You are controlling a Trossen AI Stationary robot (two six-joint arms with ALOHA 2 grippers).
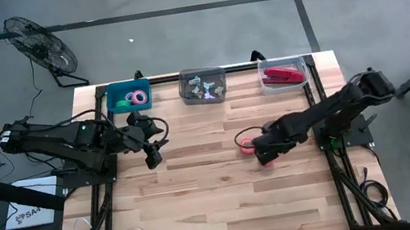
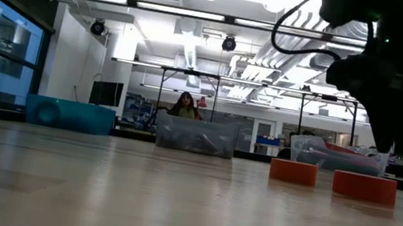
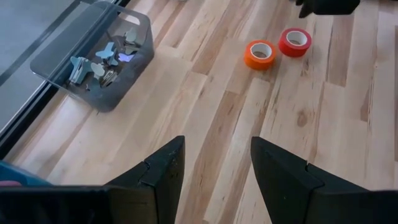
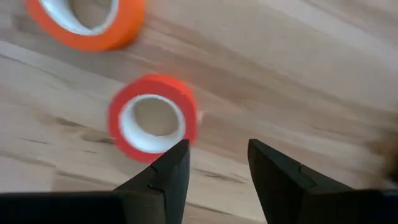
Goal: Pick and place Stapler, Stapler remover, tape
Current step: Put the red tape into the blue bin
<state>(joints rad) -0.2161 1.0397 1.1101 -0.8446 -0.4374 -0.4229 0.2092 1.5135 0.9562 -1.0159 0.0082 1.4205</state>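
My right gripper needs to lower about 6 cm toward the red tape roll before it closes on it, because the roll is still below the fingers, off beside one finger, and closing now would miss.
A red tape roll (image 4: 152, 117) lies flat on the table, with an orange roll (image 4: 87, 22) just beyond it; both also show in the low view, the red (image 2: 364, 187) and the orange (image 2: 293, 171). My right gripper (image 4: 217, 158) is open and hovers over the table right beside the red roll (image 1: 268, 161), one finger by its rim. The red stapler (image 1: 282, 78) lies in the clear bin at the far edge. Staple removers (image 3: 102, 59) lie in the grey bin. My left gripper (image 3: 217, 165) is open, raised over the table's left half (image 1: 153, 152).
Three bins line the far edge: a teal one (image 1: 129, 96) holding tape rolls, the grey one (image 1: 202, 85), and the clear one (image 1: 296, 63). Bare wood lies toward the near edge. A person (image 2: 185, 106) sits in the room beyond the table.
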